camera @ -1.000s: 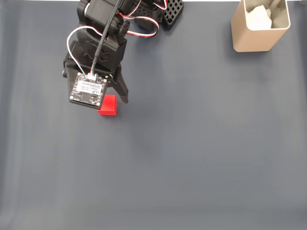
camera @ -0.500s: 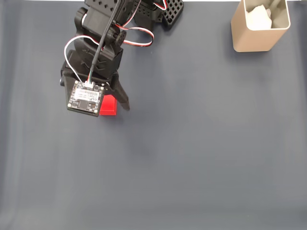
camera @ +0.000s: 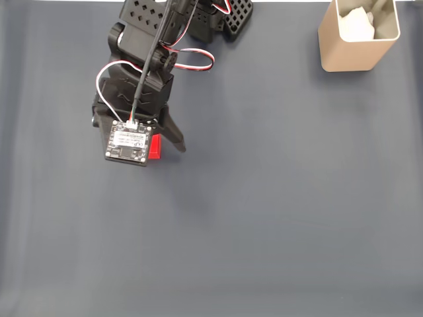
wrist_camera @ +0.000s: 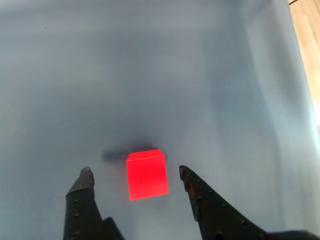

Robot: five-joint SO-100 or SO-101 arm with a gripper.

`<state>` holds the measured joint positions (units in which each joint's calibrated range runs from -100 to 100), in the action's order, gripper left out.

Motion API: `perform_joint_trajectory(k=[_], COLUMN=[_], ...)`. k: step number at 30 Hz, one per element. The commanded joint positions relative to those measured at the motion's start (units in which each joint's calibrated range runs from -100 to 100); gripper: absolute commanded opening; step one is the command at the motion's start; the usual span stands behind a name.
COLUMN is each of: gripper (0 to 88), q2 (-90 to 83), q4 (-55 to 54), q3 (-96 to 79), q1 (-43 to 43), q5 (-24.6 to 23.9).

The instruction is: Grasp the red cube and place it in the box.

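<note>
My gripper grabs the red cube (camera: 156, 146) by its opposite sides next, to place it in the box (camera: 359, 33).
The red cube (camera: 156, 146) lies on the dark grey mat at the left of the fixed view, mostly covered by the wrist camera board (camera: 128, 143). One black finger (camera: 174, 137) shows just right of the cube. In the wrist view the red cube (wrist_camera: 146, 173) sits between the two fingertips of my gripper (wrist_camera: 135, 174), which is open, with a gap on each side of the cube. The box (camera: 359, 33), beige with white paper inside, stands at the top right of the fixed view, far from the arm (camera: 142, 72).
The grey mat (camera: 264, 218) is one flat surface across the middle and bottom. The arm's black base (camera: 228, 16) sits at the top edge. A strip of wooden surface (wrist_camera: 307, 50) shows beyond the mat's edge in the wrist view.
The gripper has moved down and slightly right over the cube, so the camera board hides more of it. The cube has stayed in place.
</note>
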<state>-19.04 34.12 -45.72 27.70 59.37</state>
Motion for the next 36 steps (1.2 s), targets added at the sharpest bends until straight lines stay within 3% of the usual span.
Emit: perform_joint_trajectory(k=[1,36], gripper=[41.3,40.8], q2=[-1.0,2.1], q4=[0.0,-4.6], q3=[-0.8,-1.9], q1=[-0.8,-2.1], q5=[-0.6,-2.1])
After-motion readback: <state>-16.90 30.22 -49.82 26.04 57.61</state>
